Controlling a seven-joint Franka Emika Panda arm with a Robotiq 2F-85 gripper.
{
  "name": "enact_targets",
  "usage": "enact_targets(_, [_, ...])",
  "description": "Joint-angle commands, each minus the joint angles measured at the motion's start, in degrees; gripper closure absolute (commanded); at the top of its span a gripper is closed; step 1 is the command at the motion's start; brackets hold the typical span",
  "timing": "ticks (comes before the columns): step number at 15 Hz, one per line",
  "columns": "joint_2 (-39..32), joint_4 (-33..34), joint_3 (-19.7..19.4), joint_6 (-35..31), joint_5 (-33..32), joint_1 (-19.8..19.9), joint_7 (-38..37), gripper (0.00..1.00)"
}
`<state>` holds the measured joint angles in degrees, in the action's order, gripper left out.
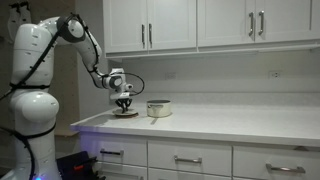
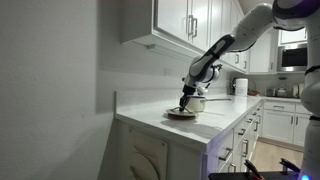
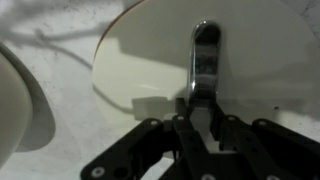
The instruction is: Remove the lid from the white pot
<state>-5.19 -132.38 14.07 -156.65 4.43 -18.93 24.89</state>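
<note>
My gripper is ready to let go: the pale lid is low beside the white pot, so the lid would settle flat there.
The white pot [image 1: 159, 108] stands uncovered on the counter; it also shows in an exterior view [image 2: 197, 103] and at the left edge of the wrist view [image 3: 14, 100]. My gripper [image 1: 123, 101] is to one side of the pot, low over a flat brown disc [image 1: 126, 115]. In the wrist view the pale lid [image 3: 140, 60] fills the frame, and my gripper [image 3: 205, 108] is shut on its small metal knob [image 3: 205, 55]. The lid is on or just above the disc; a thin brown edge [image 3: 125, 14] shows behind it.
The white counter [image 1: 230, 125] runs along the wall under upper cabinets. A white roll-like object [image 2: 239, 86] stands farther along the counter. Drawers and the counter's front edge are below.
</note>
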Motion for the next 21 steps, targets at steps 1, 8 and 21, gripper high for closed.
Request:
enact_targets(1, [-0.62, 1.90, 1.43, -0.57, -2.18, 1.33, -2.94, 0.94])
enact_targets(8, [-1.20, 2.18, 1.62, -1.18, -3.64, 1.77, -3.71, 0.94])
enact_targets(21, [-0.35, 2.91, 0.76, -2.18, -6.20, 1.84, -6.39, 0.00])
